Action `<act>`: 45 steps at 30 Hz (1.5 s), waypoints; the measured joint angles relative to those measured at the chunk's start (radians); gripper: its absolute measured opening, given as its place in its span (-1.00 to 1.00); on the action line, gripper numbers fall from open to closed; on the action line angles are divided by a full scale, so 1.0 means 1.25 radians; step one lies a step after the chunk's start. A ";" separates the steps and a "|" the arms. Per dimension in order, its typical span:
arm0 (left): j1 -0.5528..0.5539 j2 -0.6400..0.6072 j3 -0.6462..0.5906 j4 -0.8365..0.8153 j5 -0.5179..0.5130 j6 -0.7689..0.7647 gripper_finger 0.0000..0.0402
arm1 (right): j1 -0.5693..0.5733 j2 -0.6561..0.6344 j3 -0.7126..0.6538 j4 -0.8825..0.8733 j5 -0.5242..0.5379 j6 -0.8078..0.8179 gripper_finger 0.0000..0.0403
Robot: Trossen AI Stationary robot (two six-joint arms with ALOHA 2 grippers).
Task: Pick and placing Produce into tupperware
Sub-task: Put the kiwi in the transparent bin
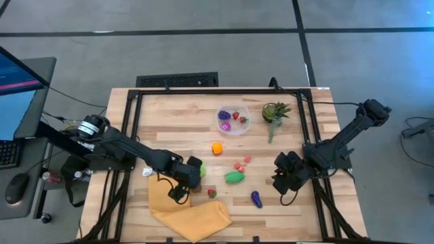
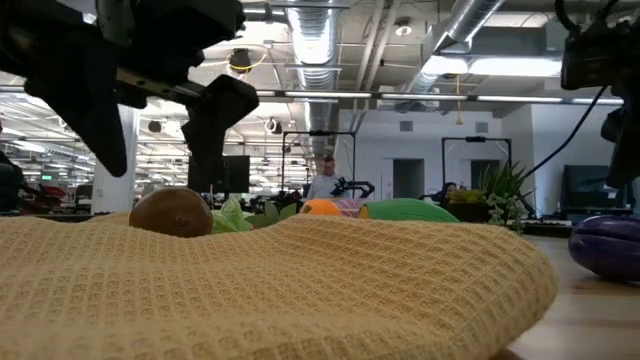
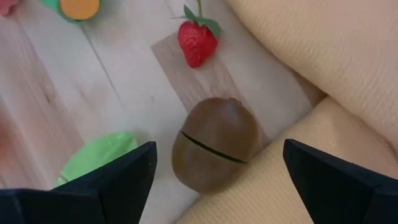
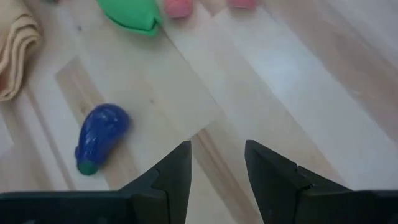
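My fingers are above the brown kiwi [image 3: 214, 140] and would miss it if I closed now. My left gripper should go lower before it closes.
My left gripper [image 3: 219, 163] is open and hovers over a brown kiwi [image 3: 214, 140], one finger on either side, touching nothing. The low view shows its fingers above the kiwi [image 2: 170, 212]. The kiwi lies on the table against the edge of a yellow cloth [image 1: 190, 210]. Next to it are a strawberry [image 3: 198, 42] and a light green piece [image 3: 99, 158]. The round clear tub [image 1: 232, 120] holds purple and red pieces. My right gripper [image 4: 217, 168] is open over bare table, with a purple eggplant [image 4: 99, 137] to one side.
An orange piece [image 1: 217, 148], a green piece [image 1: 234, 177] and small red pieces [image 1: 243, 163] lie mid-table. A potted plant [image 1: 274, 112] stands right of the tub. The folded cloth fills the near left part. A black frame [image 1: 132, 115] runs around the table.
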 joint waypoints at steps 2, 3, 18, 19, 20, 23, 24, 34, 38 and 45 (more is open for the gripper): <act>0.001 0.017 0.012 0.002 -0.006 0.002 0.70 | 0.017 0.000 0.000 -0.018 0.019 0.021 -0.15; 0.002 0.019 0.013 -0.006 -0.006 0.002 0.70 | 0.024 0.000 0.000 -0.020 0.032 0.031 -0.15; 0.009 0.045 0.013 -0.014 0.000 -0.021 0.70 | 0.068 0.000 0.000 -0.048 0.096 0.072 -0.16; 0.009 0.045 0.012 -0.012 0.000 -0.021 0.70 | 0.068 0.000 0.000 -0.049 0.097 0.072 -0.16; 0.009 0.045 0.009 -0.009 0.000 -0.021 0.70 | 0.068 0.000 0.000 -0.050 0.099 0.073 -0.16; 0.009 0.045 0.007 0.002 0.000 -0.021 0.70 | 0.068 0.000 0.000 -0.051 0.111 0.073 -0.16; 0.009 0.045 0.007 0.005 0.000 -0.021 0.70 | 0.068 0.000 0.000 -0.051 0.113 0.073 -0.16; 0.010 0.099 0.012 0.023 0.022 -0.013 0.70 | 0.076 0.000 0.000 -0.044 0.113 0.079 -0.17; 0.010 0.100 0.011 0.019 0.020 -0.027 0.70 | 0.079 0.000 0.000 -0.046 0.113 0.082 -0.17; 0.011 0.100 0.011 0.015 0.016 -0.037 0.63 | 0.078 0.000 0.000 -0.051 0.114 0.093 -0.18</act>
